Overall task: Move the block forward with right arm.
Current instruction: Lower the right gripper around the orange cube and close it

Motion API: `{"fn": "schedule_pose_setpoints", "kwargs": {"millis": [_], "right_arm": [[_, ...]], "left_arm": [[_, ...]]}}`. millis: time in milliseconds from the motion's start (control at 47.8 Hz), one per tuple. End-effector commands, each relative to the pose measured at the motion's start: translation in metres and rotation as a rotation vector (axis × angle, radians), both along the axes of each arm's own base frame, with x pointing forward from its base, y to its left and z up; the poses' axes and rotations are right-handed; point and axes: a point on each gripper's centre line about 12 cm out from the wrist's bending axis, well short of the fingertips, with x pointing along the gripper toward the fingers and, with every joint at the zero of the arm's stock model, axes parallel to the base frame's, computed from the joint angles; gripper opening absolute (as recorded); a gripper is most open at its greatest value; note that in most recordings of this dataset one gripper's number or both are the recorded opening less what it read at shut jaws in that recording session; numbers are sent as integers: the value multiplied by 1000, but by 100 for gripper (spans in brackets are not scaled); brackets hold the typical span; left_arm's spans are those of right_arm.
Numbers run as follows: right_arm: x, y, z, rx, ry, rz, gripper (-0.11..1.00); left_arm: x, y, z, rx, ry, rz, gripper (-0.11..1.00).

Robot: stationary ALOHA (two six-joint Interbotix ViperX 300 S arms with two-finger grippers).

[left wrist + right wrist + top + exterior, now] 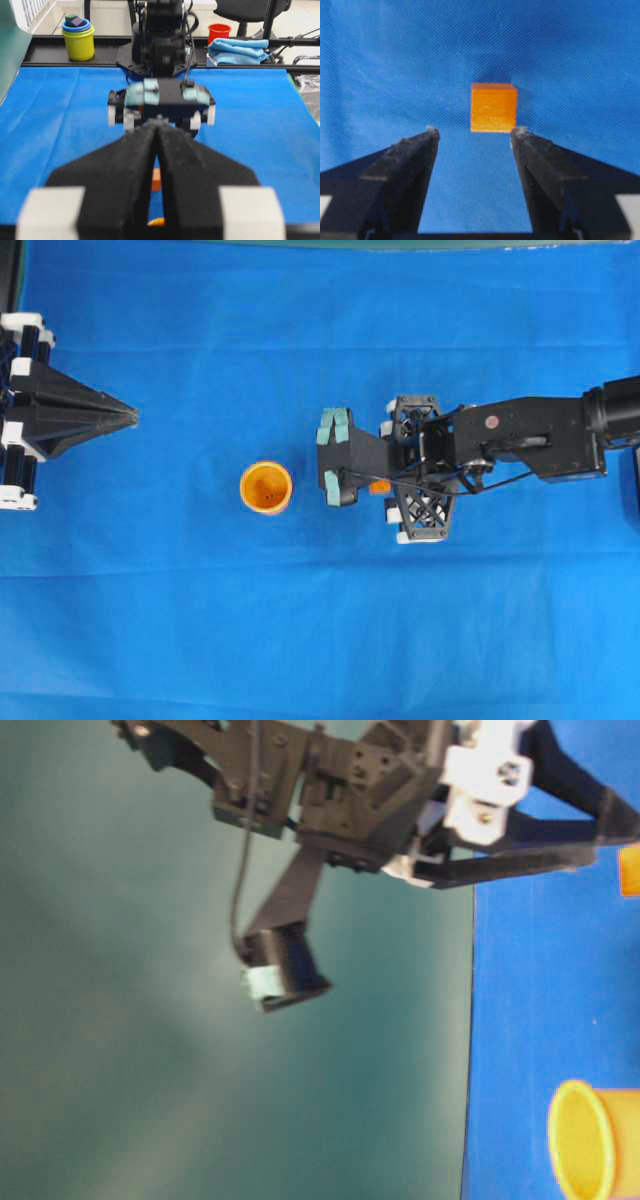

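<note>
In the right wrist view, my right gripper's fingers stop short of the orange block's near edge [493, 131], so it should next move about 3 cm outward, toward the block, and about 2 cm down before closing on it.
The small orange block [493, 107] lies on the blue cloth. In the right wrist view it sits just beyond my right gripper's [475, 132] two dark fingertips, nearer the right one. That gripper is open and empty. From overhead, the right gripper [333, 457] with teal pads hangs above the block [380, 486], which is mostly hidden under its frame. The table-level view shows the right gripper's two dark fingers pointing down at the cloth and the block [630, 870] at the frame's edge. My left gripper [130, 417] is shut and empty at the far left; the block [156, 179] shows through its slit.
A round yellow-orange cup [266, 487] stands open side up just left of the right gripper, between the two arms; it also shows at table level [590, 1140]. Beyond the table's far edge are stacked cups [78, 37], a red cup [219, 32] and a folded blue cloth [240, 50].
</note>
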Motion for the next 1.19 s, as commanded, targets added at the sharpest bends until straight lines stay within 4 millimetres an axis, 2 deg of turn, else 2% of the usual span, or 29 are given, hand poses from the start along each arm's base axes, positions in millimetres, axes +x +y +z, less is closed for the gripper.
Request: {"fn": "schedule_pose_setpoints", "kwargs": {"millis": [0,251,648,1171], "right_arm": [[6,1,6,-6,-26,17,64],[9,-4,-3,-28,-27,52,64],[17,-20,1,-65,-51,59,64],[27,-14,-9,-45,-88,55,64]], "left_arm": [[2,0,14,0,-38,0,1],[2,0,16,2,-41,0,1],[2,0,16,0,-43,1,1],[2,0,16,3,-41,0,1]]}}
